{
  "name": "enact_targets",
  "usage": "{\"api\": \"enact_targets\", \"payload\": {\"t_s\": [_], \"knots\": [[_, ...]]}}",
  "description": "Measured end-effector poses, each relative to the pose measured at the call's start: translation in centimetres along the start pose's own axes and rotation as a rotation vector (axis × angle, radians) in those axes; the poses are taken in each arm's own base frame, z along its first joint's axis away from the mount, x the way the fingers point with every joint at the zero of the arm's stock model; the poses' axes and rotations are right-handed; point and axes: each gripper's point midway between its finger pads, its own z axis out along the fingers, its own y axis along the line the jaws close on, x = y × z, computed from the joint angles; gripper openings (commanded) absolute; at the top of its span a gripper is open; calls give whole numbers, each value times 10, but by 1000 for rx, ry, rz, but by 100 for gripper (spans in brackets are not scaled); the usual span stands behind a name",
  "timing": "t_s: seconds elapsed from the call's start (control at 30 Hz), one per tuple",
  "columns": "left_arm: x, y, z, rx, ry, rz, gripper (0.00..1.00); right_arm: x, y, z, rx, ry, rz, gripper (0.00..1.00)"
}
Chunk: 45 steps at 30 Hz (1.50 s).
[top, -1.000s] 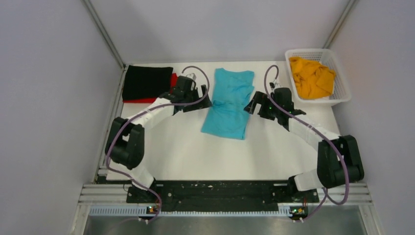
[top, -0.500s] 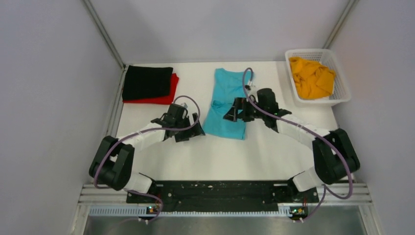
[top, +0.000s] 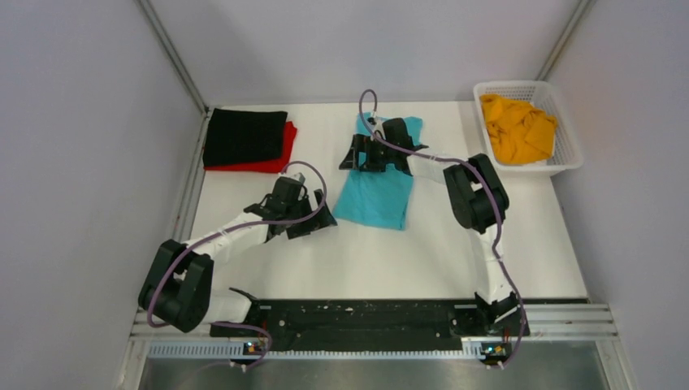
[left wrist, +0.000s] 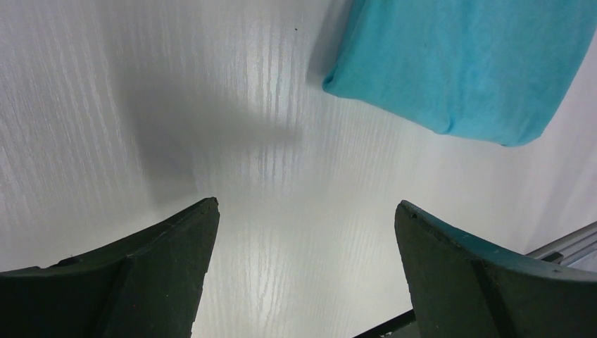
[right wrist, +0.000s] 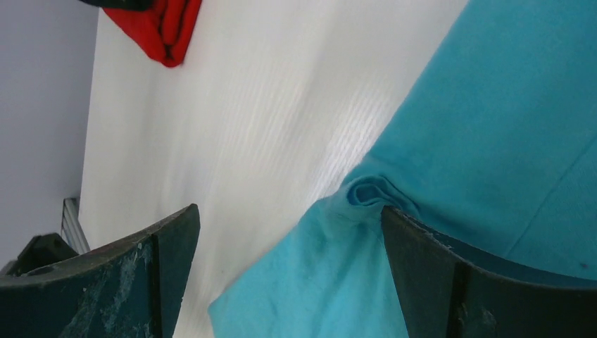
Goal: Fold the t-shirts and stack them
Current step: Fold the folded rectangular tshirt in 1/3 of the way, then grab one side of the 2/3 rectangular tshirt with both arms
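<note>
The turquoise t-shirt should be grabbed next by its near left corner (top: 337,214) (left wrist: 335,84) with my left gripper. The near folded edge can then fold over toward the far end.
The turquoise t-shirt (top: 378,195) lies folded lengthwise in the middle of the table. My right gripper (top: 357,154) hovers open over the shirt's left edge, its jaws straddling a sleeve fold (right wrist: 373,191); the cloth (right wrist: 493,127) lies flat below. My left gripper (top: 313,219) is open and empty over bare table just left of the shirt's near corner (left wrist: 457,63). The black t-shirt (top: 244,136) lies folded on the red t-shirt (top: 276,158) at the back left; the red one also shows in the right wrist view (right wrist: 158,28). The orange-yellow t-shirt (top: 516,128) sits crumpled in the basket.
A white mesh basket (top: 569,154) stands at the back right corner. Grey walls close in the table (top: 366,260) on the left, back and right. A black rail (top: 357,317) runs along the near edge by the arm bases.
My right arm has swung left and back across the turquoise shirt to its left edge. My left gripper has pulled back from beside the shirt toward the near left.
</note>
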Motion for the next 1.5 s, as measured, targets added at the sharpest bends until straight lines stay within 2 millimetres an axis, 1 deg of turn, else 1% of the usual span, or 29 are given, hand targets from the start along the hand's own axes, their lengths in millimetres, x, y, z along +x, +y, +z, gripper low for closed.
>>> {"api": "enact_targets", "payload": {"t_s": [0.1, 0.17, 0.27, 0.33, 0.4, 0.47, 0.5, 0.53, 0.57, 0.63, 0.67, 0.7, 0.73, 0.8, 0.87, 0.93, 1.03, 1.1, 1.17, 1.23, 1.27, 1.33, 1.43, 1.5], "knots": [[-1, 0, 1, 1, -4, -2, 99, -18, -8, 14, 21, -12, 4, 99], [-2, 0, 4, -1, -3, -2, 99, -29, -10, 18, 40, -30, -9, 99], [-5, -1, 13, -13, 10, -5, 99, -31, -15, 12, 79, -35, -19, 99], [-10, -3, 19, -21, 16, -6, 99, -27, -18, 2, 112, -36, -32, 99], [-20, -8, 24, -25, 8, -1, 99, -16, -19, -21, 161, -31, -36, 99], [-31, -13, 27, -31, -13, 6, 99, -10, -15, -45, 196, -45, -43, 99], [-36, -15, 28, -32, -22, 9, 98, -7, -11, -62, 211, -64, -49, 99], [-41, -18, 30, -33, -32, 12, 96, -4, -6, -77, 223, -83, -53, 99], [-48, -20, 32, -38, -46, 17, 92, 0, 0, -97, 233, -113, -59, 99], [-57, -22, 37, -45, -58, 23, 83, 6, 10, -131, 242, -175, -68, 99], [-61, -21, 40, -53, -60, 24, 79, 11, 14, -145, 242, -204, -74, 99], [-64, -21, 45, -61, -60, 25, 75, 16, 17, -156, 242, -226, -76, 99], [-66, -20, 49, -67, -56, 23, 74, 24, 17, -168, 245, -245, -71, 98], [-64, -15, 56, -81, -40, 21, 70, 41, 13, -180, 253, -247, -52, 94], [-61, -10, 62, -92, -20, 14, 65, 59, 5, -186, 263, -231, -24, 91], [-63, -11, 64, -84, -22, 16, 63, 79, -5, -191, 277, -205, 6, 89], [-65, -13, 68, -77, -17, 15, 53, 111, -15, -194, 280, -158, 51, 85], [-67, -15, 72, -71, -15, 17, 47, 123, -18, -194, 276, -135, 68, 82], [-68, -16, 75, -65, -14, 18, 40, 131, -19, -193, 266, -122, 82, 77], [-68, -16, 77, -60, -11, 17, 30, 131, -19, -190, 255, -125, 88, 70], [-68, -16, 78, -58, -11, 15, 23, 130, -19, -189, 250, -132, 92, 66], [-68, -16, 81, -54, -7, 14, 1, 128, -21, -184, 247, -139, 100, 60], [-67, -18, 84, -45, 4, 12, 0, 132, -27, -176, 254, -131, 111, 58], [-67, -20, 85, -36, 8, 10, 0, 135, -30, -171, 264, -122, 110, 54]]}}
